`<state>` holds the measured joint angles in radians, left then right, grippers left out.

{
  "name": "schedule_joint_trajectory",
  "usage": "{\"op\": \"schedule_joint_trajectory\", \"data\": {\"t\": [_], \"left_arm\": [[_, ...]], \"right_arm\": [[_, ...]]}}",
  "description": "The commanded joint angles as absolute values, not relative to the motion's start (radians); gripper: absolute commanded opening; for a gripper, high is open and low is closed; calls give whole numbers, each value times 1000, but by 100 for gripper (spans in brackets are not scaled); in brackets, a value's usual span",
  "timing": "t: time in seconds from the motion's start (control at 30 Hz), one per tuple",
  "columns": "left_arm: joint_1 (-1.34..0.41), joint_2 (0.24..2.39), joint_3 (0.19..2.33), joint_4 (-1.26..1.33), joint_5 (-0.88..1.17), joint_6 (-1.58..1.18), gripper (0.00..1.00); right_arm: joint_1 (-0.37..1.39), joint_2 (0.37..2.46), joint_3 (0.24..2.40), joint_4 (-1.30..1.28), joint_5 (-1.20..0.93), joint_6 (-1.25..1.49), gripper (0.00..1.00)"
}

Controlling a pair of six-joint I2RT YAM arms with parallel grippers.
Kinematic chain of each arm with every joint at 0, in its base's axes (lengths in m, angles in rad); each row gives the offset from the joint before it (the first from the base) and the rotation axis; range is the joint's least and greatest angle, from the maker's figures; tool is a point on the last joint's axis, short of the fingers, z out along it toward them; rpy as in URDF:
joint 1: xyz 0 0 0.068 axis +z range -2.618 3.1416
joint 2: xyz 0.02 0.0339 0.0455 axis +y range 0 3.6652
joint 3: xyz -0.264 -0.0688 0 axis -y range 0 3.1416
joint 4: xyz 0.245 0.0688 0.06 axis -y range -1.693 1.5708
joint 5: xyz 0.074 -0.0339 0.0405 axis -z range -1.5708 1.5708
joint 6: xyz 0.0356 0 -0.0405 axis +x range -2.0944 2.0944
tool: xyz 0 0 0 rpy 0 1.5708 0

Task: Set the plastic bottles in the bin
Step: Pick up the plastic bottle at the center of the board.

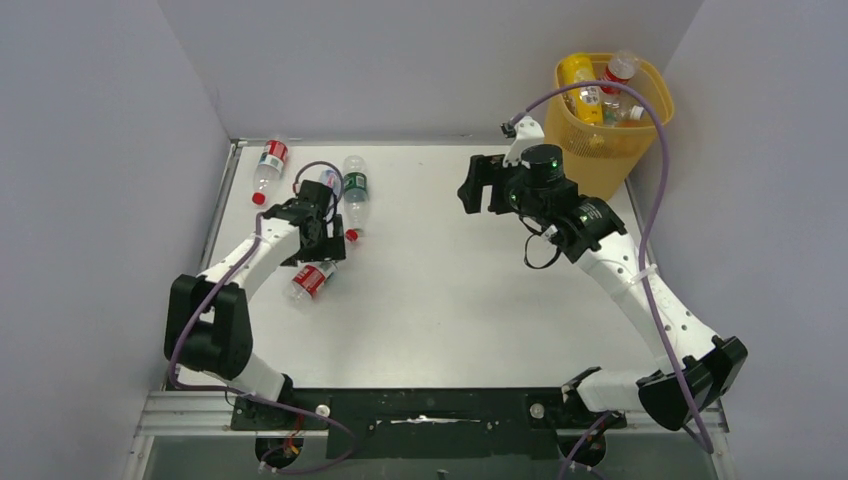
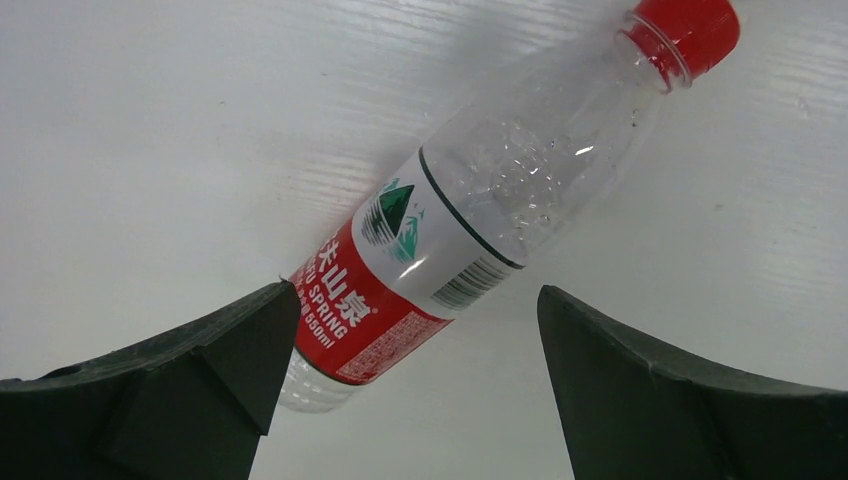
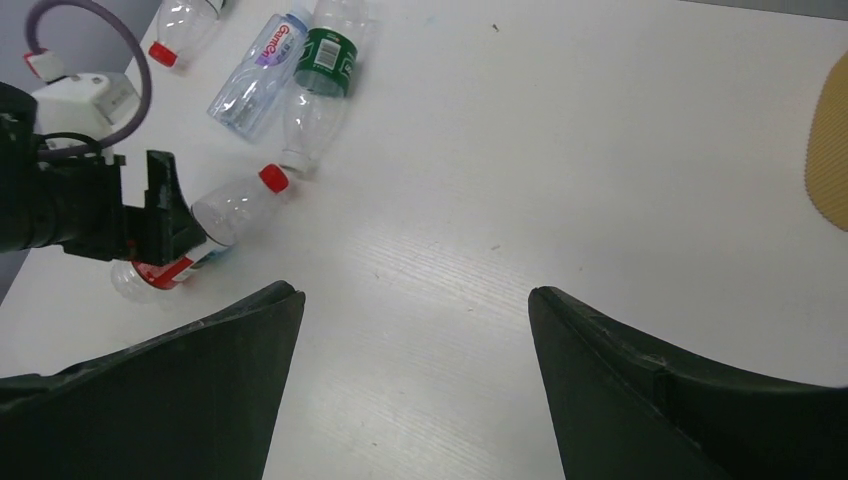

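My left gripper grabs the clear plastic bottle by its red-and-white label (image 2: 395,272) next, which leaves the bottle's red cap (image 2: 697,35) free for the handover.
A clear plastic bottle (image 2: 470,215) with a red-and-white label and a red cap lies on its side on the white table. My left gripper (image 2: 415,293) hangs open just above it, its left finger at the label end; the same bottle (image 1: 310,279) pokes out below that gripper (image 1: 328,250). Three more bottles lie beyond it: one red-labelled (image 1: 270,163), one green-labelled (image 1: 355,188), one blue-labelled (image 3: 255,70). The yellow-orange bin (image 1: 612,150) stands at the back right with several bottles inside. My right gripper (image 1: 472,190) is open and empty over bare table (image 3: 415,292), left of the bin.
Grey walls close in the table (image 1: 450,290) on the left, back and right. A purple cable (image 1: 655,180) loops from the right arm past the bin. The bin's edge (image 3: 830,140) shows at the right of the right wrist view.
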<state>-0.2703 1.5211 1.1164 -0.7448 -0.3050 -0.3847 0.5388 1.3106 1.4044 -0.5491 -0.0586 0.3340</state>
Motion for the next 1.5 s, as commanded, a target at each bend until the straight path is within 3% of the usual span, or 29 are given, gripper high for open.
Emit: {"op": "schedule_joint_trajectory", "data": {"t": [0.0, 0.4, 0.47, 0.67, 0.73, 1.0, 1.47], "left_arm": [[-268, 1588, 1120, -675, -231, -340, 91], [-291, 1647, 1079, -654, -159, -388, 89], [-306, 1645, 1064, -649, -160, -407, 85], [-347, 1625, 990, -628, -136, -459, 58], [-362, 1603, 974, -633, -136, -471, 54], [-467, 1429, 1030, -720, -107, -503, 53], [-535, 1212, 1164, -607, 291, -475, 52]], "right_arm": [[551, 1250, 1393, -513, -25, 347, 86], [563, 1227, 1326, -497, -25, 356, 86], [564, 1227, 1319, -494, -25, 356, 86], [568, 1233, 1302, -492, -26, 357, 86], [572, 1236, 1297, -489, -25, 359, 86], [582, 1260, 1290, -474, -53, 382, 86], [599, 1305, 1282, -283, -334, 573, 86]]}}
